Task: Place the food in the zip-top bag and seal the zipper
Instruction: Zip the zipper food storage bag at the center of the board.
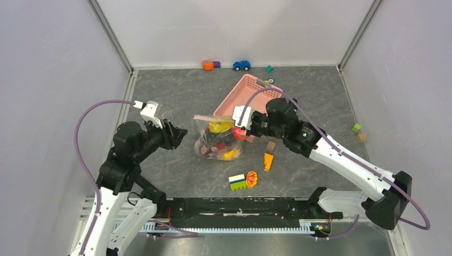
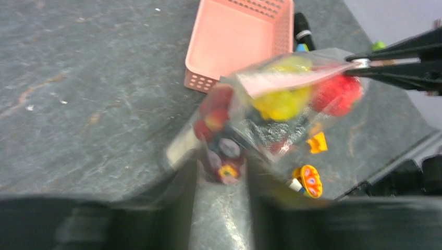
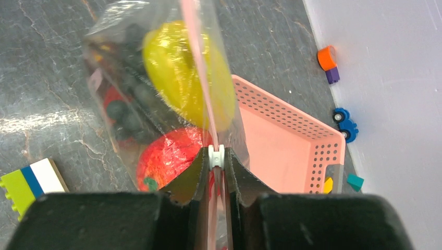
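Note:
I need to grab the bag's pink zipper edge (image 1: 199, 118) (image 2: 252, 84) with my left gripper, away from the white slider. The slider will then be free to seal the zipper.
The clear zip-top bag (image 1: 218, 141) stands on the table in front of the pink basket, full of food. Through the plastic I see a yellow fruit (image 3: 182, 73), a red fruit (image 3: 167, 159) and some dark food (image 3: 125, 112). The pink zipper (image 3: 200, 67) runs along the bag's top edge. My right gripper (image 3: 216, 157) is shut on the zipper's white slider at the bag's right end, and it also shows in the top view (image 1: 244, 124). My left gripper (image 1: 178, 134) is open and empty, just left of the bag. Its fingertips (image 2: 187, 166) frame the bag's lower corner without holding it.
The pink lattice basket (image 1: 242, 96) lies empty behind the bag. A green, blue and white block (image 1: 237, 182), an orange round toy (image 1: 251, 178), an orange wedge (image 1: 268, 161) and a brown block (image 1: 271, 145) lie in front. A blue car (image 1: 241, 65) and small toys sit at the back wall.

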Tool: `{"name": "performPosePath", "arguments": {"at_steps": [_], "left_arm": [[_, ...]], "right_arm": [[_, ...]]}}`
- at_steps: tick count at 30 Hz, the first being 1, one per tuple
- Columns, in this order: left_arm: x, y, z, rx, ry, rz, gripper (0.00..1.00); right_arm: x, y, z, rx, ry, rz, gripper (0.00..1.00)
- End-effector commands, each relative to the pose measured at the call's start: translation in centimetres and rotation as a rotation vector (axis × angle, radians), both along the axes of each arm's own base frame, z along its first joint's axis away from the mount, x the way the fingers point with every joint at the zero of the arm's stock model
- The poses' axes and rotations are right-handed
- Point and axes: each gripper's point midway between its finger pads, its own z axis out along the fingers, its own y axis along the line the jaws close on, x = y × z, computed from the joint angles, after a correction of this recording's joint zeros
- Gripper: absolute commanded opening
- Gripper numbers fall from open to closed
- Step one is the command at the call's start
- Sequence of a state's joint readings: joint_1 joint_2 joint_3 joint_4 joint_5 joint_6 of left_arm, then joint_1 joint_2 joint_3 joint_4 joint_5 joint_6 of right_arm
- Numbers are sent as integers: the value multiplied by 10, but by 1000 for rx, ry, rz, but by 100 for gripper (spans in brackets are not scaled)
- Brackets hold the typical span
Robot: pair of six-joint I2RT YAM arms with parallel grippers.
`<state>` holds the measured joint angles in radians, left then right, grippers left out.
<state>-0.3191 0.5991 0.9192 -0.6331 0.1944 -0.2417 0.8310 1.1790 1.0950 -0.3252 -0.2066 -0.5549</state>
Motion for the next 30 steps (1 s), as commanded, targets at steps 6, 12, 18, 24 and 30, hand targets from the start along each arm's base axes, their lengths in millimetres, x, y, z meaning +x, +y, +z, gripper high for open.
{"name": "performPosePath", "arguments": {"at_steps": [6,12,18,24,30], "left_arm": [[-27,-47,82,-108,-152,-336,100],[-25,-81,104,-166,-113,-550,100],[-20,-114,86,-117,-13,-658,100],[-29,-146,54,96,75,-724,100],[-17,-148,16,226,151,-688,93]], "right_arm": [[-4,16,12,27,-9,103,0],[-27,23,27,111,-13,211,0],[-40,32,35,170,17,279,0],[-52,41,33,175,55,368,0],[-53,40,32,172,62,388,0]]}}
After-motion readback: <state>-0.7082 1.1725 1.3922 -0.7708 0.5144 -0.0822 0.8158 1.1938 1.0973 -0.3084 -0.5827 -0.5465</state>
